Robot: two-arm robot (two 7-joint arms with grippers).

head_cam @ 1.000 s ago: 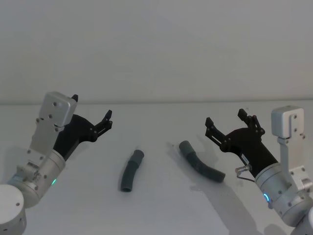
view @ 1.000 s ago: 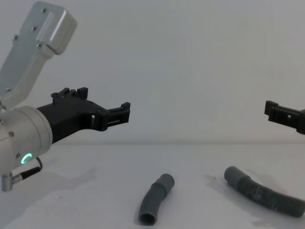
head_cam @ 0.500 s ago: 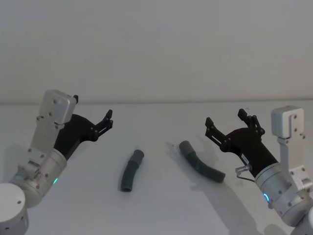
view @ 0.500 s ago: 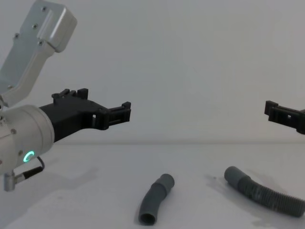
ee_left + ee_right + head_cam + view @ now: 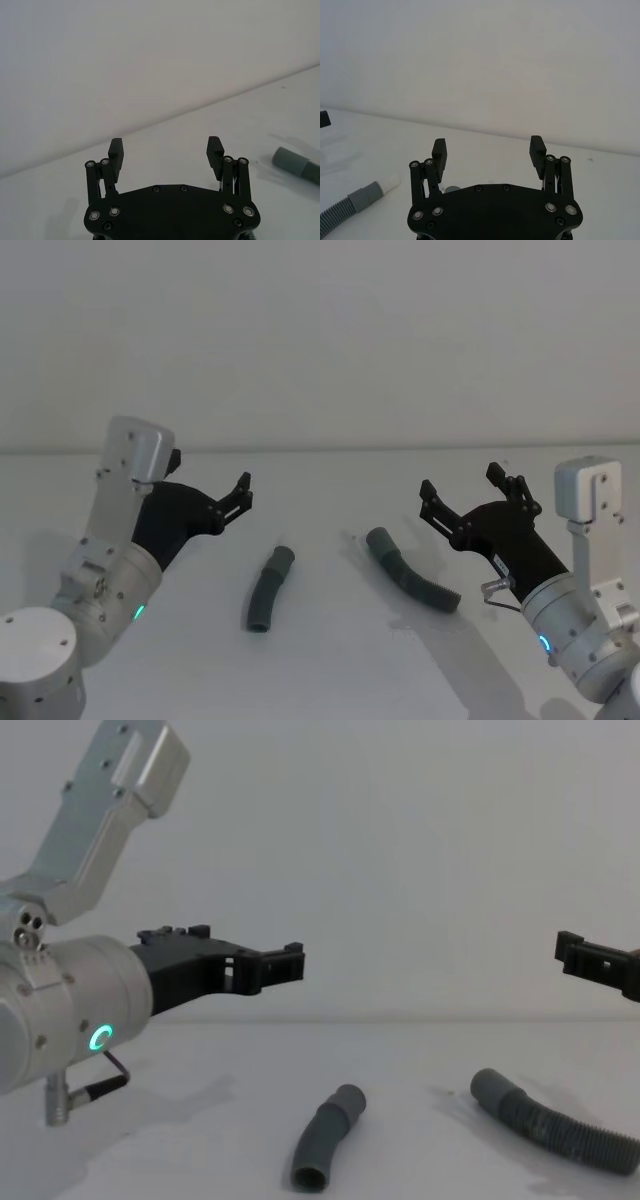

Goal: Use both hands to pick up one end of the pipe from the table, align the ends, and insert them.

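The short piece's grey cuff (image 5: 349, 1100) needs to stay free to meet the other pipe. My left gripper will next grab the short piece by its ribbed part (image 5: 323, 1132).
Two dark grey pipe pieces lie apart on the white table (image 5: 330, 670). The short bent piece (image 5: 268, 590) (image 5: 325, 1138) is left of centre, its open socket facing me. The longer ribbed piece (image 5: 410, 572) (image 5: 545, 1120) lies right of centre. Its grey cuff with a white tip (image 5: 370, 192) shows in the right wrist view. My left gripper (image 5: 210, 478) (image 5: 270, 960) (image 5: 165, 150) hovers open, above and left of the short piece. A grey cuff (image 5: 295, 165) lies beyond it to one side. My right gripper (image 5: 462, 483) (image 5: 487, 150) (image 5: 575, 952) hovers open, right of the longer piece.
A pale grey wall (image 5: 320, 340) rises behind the table's far edge. Bare white table lies between and in front of the two pieces.
My left arm has swung to the right, bringing its open gripper closer to the short piece. The right arm and both pipe pieces have not moved.
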